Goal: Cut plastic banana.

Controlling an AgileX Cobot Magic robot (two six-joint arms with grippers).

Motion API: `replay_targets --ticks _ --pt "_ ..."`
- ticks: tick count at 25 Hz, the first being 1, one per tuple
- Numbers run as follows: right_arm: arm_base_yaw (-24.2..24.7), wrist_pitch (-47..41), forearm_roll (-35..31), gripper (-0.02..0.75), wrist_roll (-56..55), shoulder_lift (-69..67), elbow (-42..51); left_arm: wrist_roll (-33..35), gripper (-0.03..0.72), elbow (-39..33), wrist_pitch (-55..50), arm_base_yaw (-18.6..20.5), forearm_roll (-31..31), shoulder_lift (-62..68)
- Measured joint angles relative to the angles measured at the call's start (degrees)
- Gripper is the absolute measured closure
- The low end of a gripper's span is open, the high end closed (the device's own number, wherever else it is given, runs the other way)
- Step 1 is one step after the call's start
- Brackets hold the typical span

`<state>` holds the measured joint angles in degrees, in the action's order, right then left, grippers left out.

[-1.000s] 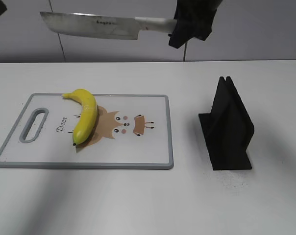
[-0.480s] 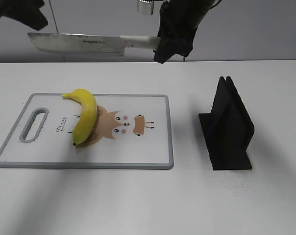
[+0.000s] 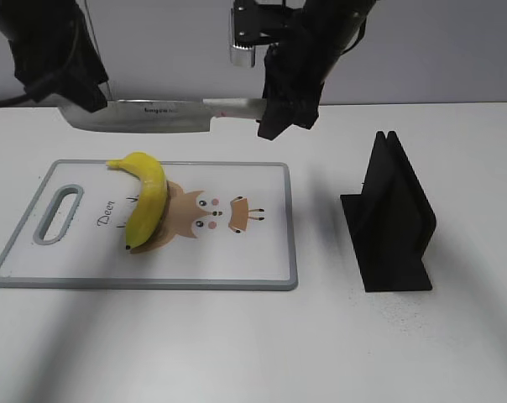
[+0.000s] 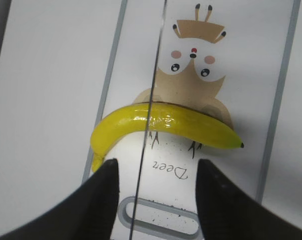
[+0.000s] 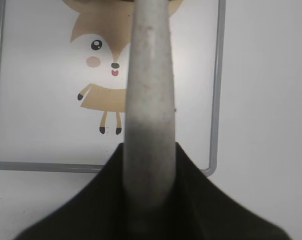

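My left gripper grabs the blade by its tip end (image 3: 75, 114) next, to steady the cleaver for cutting the plastic banana (image 3: 146, 197).
The plastic banana (image 3: 146, 197) lies on the left half of the cutting board (image 3: 253, 252), curved and glossy yellow. My right gripper (image 3: 287, 105) is shut on the handle of a cleaver knife (image 3: 144, 116) and holds it level above the board's far edge, with the blade pointing left. My left gripper (image 3: 79, 94) is open at the blade's tip. In the left wrist view the blade (image 4: 153, 75) shows edge-on as a thin line between the open fingers (image 4: 156, 167), crossing above the banana (image 4: 161, 125). The right wrist view shows the handle (image 5: 148, 100) between the jaws (image 5: 148, 155).
A black knife stand (image 3: 392, 214) stands on the white table to the right of the board. The board carries a deer drawing and a handle slot (image 3: 59, 214) at its left end. A grey wall is behind the table.
The knife has come down and moved left, to just above the board's far edge. The left arm has come down into view at the blade's tip. The banana has not moved.
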<state>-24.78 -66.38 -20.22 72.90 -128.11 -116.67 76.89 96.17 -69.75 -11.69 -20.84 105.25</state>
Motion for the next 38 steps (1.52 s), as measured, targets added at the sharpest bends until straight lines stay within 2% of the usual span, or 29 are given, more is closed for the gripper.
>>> replay_targets --ticks 8,11,18,22,23,38 --pt "0.0 0.91 -1.07 0.556 0.51 -1.01 -0.05 0.1 0.222 0.0 1.05 0.0 0.06 5.47" --pt "0.0 1.01 -1.14 0.556 0.71 -1.09 -0.05 0.1 0.266 0.0 1.28 0.0 0.12 6.75" --pt "-0.05 1.08 -1.41 0.556 0.77 -3.1 -0.05 0.1 0.492 0.0 2.7 0.0 0.12 7.27" --pt "-0.05 1.08 -1.48 0.556 0.77 -3.21 -0.05 0.1 0.649 0.0 3.23 0.0 0.12 7.49" --pt "-0.05 1.08 -1.48 0.556 0.77 -3.21 -0.05 0.1 0.666 0.0 3.23 0.0 0.12 7.64" --pt "-0.05 3.4 -1.37 0.557 -0.3 -4.94 -0.05 0.54 0.68 0.0 6.41 0.0 0.67 11.44"
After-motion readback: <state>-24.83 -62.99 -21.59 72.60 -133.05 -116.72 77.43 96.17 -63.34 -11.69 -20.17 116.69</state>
